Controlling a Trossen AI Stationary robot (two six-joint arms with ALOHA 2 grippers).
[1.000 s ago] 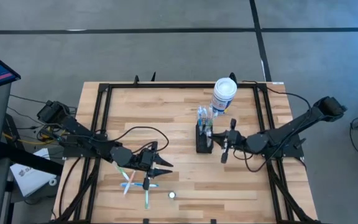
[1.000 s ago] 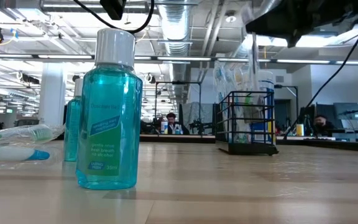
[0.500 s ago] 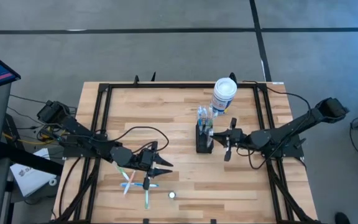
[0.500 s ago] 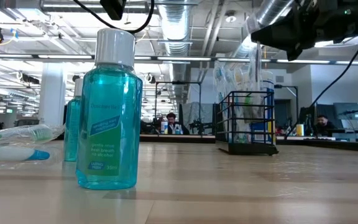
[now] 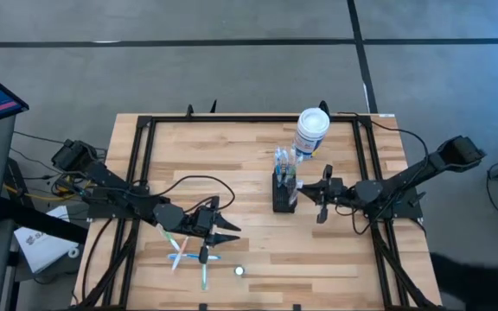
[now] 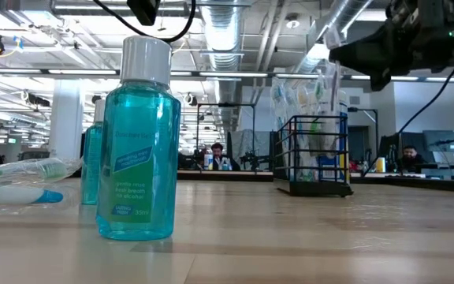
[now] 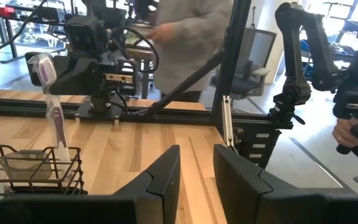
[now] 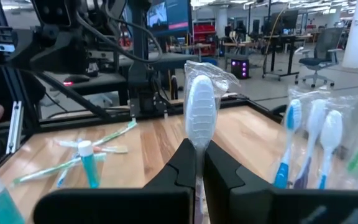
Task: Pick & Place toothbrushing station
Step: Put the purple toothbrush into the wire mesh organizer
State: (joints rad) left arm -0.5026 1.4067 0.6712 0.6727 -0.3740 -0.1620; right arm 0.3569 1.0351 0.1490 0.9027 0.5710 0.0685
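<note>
The toothbrush's handle reaches down inside the black wire caddy's rim (image 5: 288,190) below my fingers, so my right gripper needs to let go of the wrapped toothbrush now.
The toothbrushing station, a black wire caddy (image 5: 284,192) with wrapped toothbrushes in it, stands upright on the table right of centre; it also shows in the low view (image 6: 314,158) and the left wrist view (image 7: 30,168). My right gripper (image 5: 314,195) is just right of the caddy, above its top, shut on a plastic-wrapped toothbrush (image 8: 199,118). My left gripper (image 5: 230,231) is open and empty, high over the table's near left part, with its fingers (image 7: 166,180) apart. My right gripper pinches the wrapped toothbrush between its two fingers just below the brush head (image 8: 198,163). The fingers come level from the table's right side and lie across the brush. The white head in its wrapper sticks up above the fingertips, clear of the table.
A white canister with a blue label (image 5: 311,131) stands beyond the caddy. Loose toothbrushes (image 5: 188,250) lie by my left gripper. Teal mouthwash bottles (image 6: 138,142) stand near the front edge. A black frame (image 5: 137,173) borders the table. People show in the room behind.
My right gripper has drawn a little toward the table's right edge, away from the caddy, staying shut on the wrapped toothbrush. The caddy has stayed in place.
</note>
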